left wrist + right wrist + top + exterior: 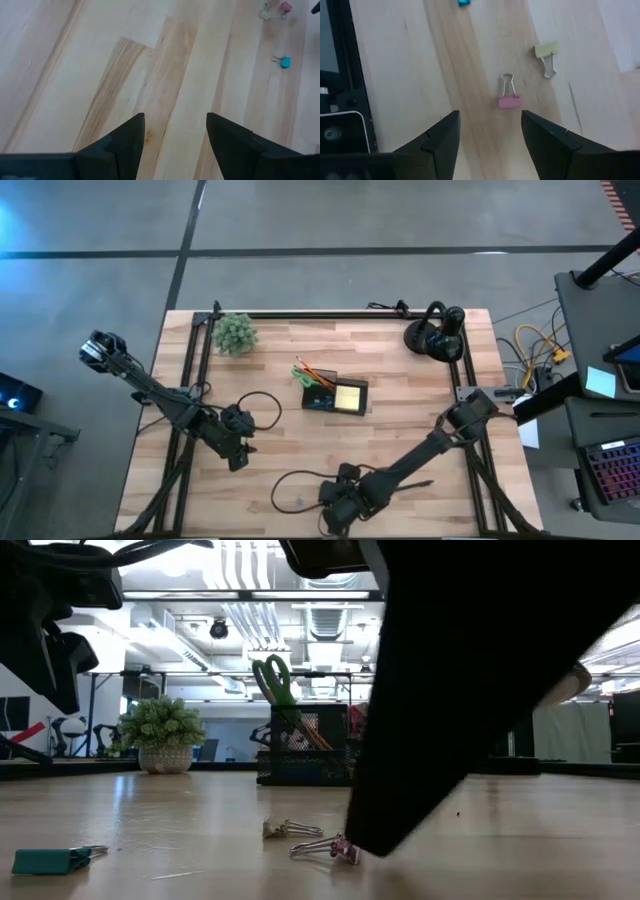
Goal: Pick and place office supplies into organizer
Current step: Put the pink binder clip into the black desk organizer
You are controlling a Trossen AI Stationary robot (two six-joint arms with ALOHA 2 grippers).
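Observation:
The binder clip should go into the organizer with its wire handles free on the way, so the robot's right gripper should next grab it by its pink body [509, 102].
The black organizer [322, 394] stands mid-table with a yellow sticky pad [349, 397], orange pencils [312, 370] and green-handled scissors [272, 678] in it. Three binder clips lie flat on the wood near the near edge: pink [509, 101], yellow [546, 50] and teal [464, 2]. My right gripper [490, 117] is open, low over the table, and the pink clip lies just ahead of its fingertips, untouched. My left gripper [175, 120] is open over bare wood toward the table's left [240, 458]; its wrist view shows the clips farther off, the teal clip [284, 61] nearest.
A small potted plant [236, 333] stands at the far left, a round black headphone-like object [437, 335] at the far right. Black cables loop across the wood [262, 405]. In the low view my right arm [470, 690] hides much of the table's right side.

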